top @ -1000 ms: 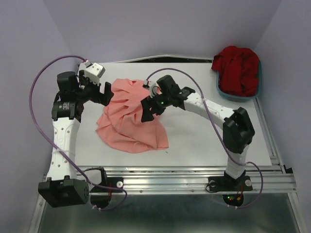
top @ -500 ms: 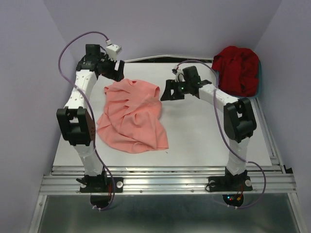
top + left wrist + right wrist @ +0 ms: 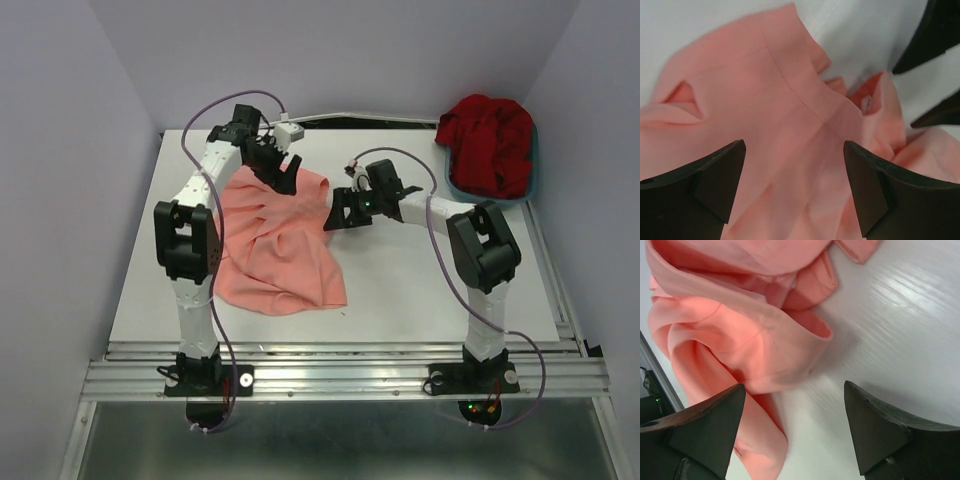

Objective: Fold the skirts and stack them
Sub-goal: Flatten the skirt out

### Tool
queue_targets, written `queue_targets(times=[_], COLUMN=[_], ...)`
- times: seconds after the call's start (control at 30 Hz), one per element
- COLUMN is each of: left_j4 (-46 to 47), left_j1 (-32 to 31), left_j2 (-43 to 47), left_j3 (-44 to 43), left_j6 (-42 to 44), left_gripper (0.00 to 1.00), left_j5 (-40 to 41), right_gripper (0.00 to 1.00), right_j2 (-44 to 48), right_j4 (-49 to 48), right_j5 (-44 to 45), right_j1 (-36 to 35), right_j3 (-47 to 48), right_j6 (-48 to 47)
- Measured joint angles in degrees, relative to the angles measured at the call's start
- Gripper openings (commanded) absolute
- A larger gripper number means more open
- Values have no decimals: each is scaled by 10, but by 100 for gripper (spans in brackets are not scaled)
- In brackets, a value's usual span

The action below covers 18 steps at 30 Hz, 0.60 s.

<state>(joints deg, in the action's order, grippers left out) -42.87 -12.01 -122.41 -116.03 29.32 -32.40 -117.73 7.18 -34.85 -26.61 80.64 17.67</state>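
My left gripper should next grab the salmon-pink skirt by the seamed cloth at its far edge (image 3: 795,139) to spread it for folding, leaving another edge for my right gripper.
The salmon-pink skirt (image 3: 275,240) lies crumpled on the white table, left of centre. My left gripper (image 3: 287,180) hangs open over its far edge; in the left wrist view the pink cloth (image 3: 790,150) with a seam fills the space between the fingers. My right gripper (image 3: 335,212) is open just right of the skirt's far right corner; in the right wrist view the folded pink edge (image 3: 740,340) lies by the left finger, with bare table under the gap. The deep red skirt (image 3: 490,142) is heaped in the teal basin (image 3: 470,193) at the back right.
The white table (image 3: 430,290) ends at a metal rail along the near edge. Purple walls close in on the left, back and right. Purple cables loop from both arms.
My left arm has swung from the far left corner rightward onto the skirt's far edge. My right gripper has moved right, from over the skirt to just beyond its far right corner. The skirt has not moved.
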Motion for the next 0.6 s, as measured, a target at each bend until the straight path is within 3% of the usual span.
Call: queue_targets(times=[0.13,0.43,0.5,0.6], left_j4=[-16,33,45,62], left_j1=[-6,-62,-77,-100], left_j2=[77,103,90,70], left_j3=[96,132,133,133], left_j6=[15,-11,-19,-33], left_gripper=[98,98,92,73], left_j5=[-27,4,23,63], right_gripper=[87,91,92,92], right_j2=[31,84,89,93], right_j4=[1,0,1,2], right_j5=[9,36,45,54], right_j1=[25,105,116,125], right_j3=[-37,-42,-42,-42], right_j6=[-2,-17,-23,-30])
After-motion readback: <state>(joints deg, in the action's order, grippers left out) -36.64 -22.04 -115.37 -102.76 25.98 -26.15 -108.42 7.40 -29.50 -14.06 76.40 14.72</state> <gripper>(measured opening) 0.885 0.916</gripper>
